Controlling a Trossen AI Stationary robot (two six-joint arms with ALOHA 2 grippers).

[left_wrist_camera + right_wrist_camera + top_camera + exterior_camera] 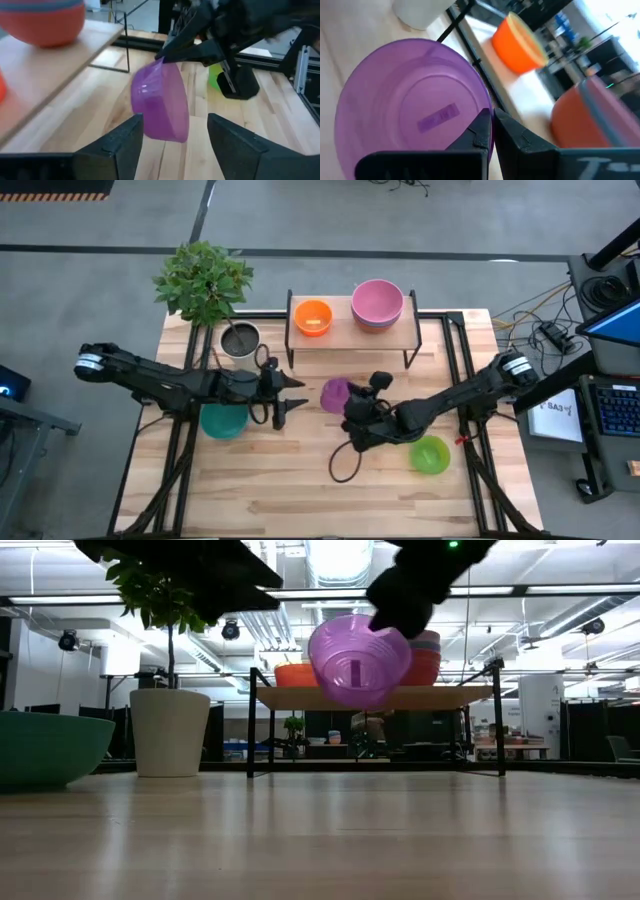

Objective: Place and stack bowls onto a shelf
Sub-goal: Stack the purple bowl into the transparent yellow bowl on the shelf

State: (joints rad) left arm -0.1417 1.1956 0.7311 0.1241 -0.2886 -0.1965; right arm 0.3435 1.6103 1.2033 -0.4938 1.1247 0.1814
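Next, my left gripper grabs the purple bowl (335, 393) by its rim near the pinched part to stack it in the orange bowl on the shelf.
A purple bowl (335, 393) (358, 660) hangs in the air in front of the shelf (352, 335), tipped on its side with its underside toward the near edge. My right gripper (352, 406) (492, 120) is shut on it. My left gripper (298, 395) (174, 122) is open and stands just left of the purple bowl, its fingers pointing at it without touching. On the shelf sit an orange bowl (313, 317) and a stack with a pink bowl (377, 301) on top. A teal bowl (222, 421) and a green bowl (430, 454) rest on the table. My right gripper pinches the purple bowl's rim (481, 102) between its two fingers, one on the outer wall and one on the inner side. In the left wrist view the held rim (161, 61) is the bowl's upper edge. The bowl is lifted clear and hangs tilted below the fingers.
A white plant pot (240, 340) with a leafy plant stands left of the shelf on the table (300, 490). A loop of black cable (343, 465) lies near the right arm. The shelf's middle, between the orange bowl and the stack, is bare wood.
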